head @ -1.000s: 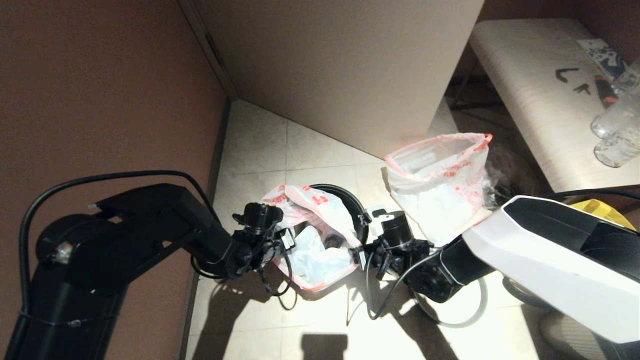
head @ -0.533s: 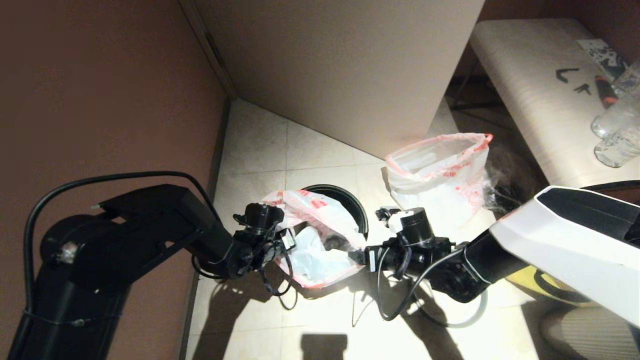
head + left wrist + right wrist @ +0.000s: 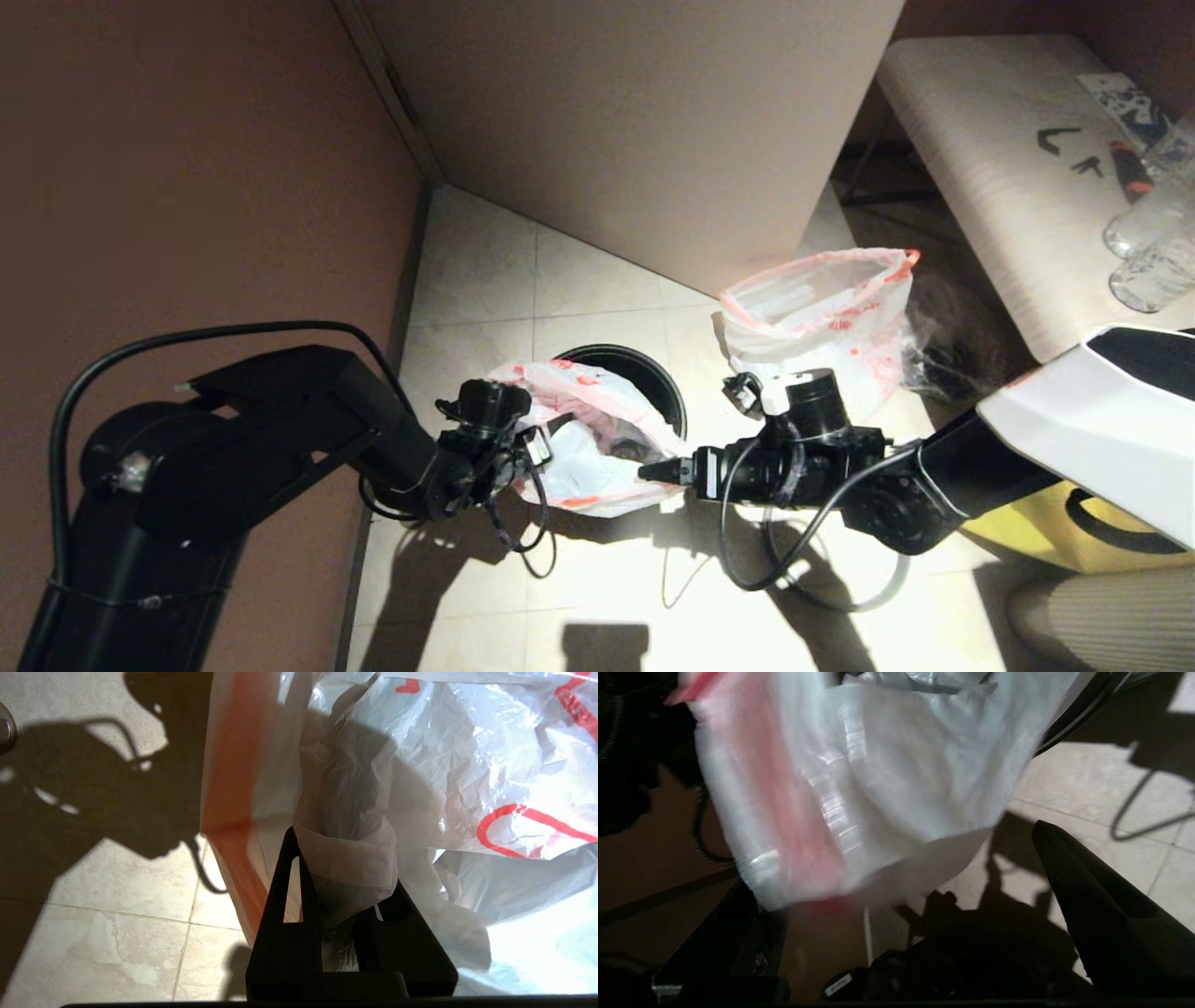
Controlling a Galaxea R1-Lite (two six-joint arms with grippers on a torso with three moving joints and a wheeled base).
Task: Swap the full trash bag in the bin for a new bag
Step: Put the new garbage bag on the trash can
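Note:
The new bag hangs as slack film (image 3: 583,461) over the bin, so the robot's right gripper will next shut its empty fingers and use them to push the bag's opening wider.
The new bag (image 3: 597,467) is slack white film with a red-orange hem, draped over the small round bin (image 3: 658,373), whose dark far rim shows behind it. My left gripper (image 3: 527,450) is at the bag's left side, and in the left wrist view this gripper (image 3: 343,858) is shut on a bunched fold of the new bag (image 3: 467,765). My right gripper (image 3: 653,469) points at the bag's near right edge. In the right wrist view it (image 3: 892,858) stands open, with the bag (image 3: 878,788) hanging in front of it. The full trash bag (image 3: 822,322) stands on the floor right of the bin.
A small clear bag (image 3: 943,359) with dark items lies beside the full bag. A yellow tote (image 3: 1074,546) sits under my right arm. A pale bench (image 3: 980,168) with clear bottles (image 3: 1148,243) stands at the right. A beige panel (image 3: 635,140) and a brown wall (image 3: 187,187) box in the corner.
My right arm has swung out to the right and higher, uncovering the yellow tote, and its gripper now points level at the bag. The bag's near hem sits higher. The left gripper has hardly moved.

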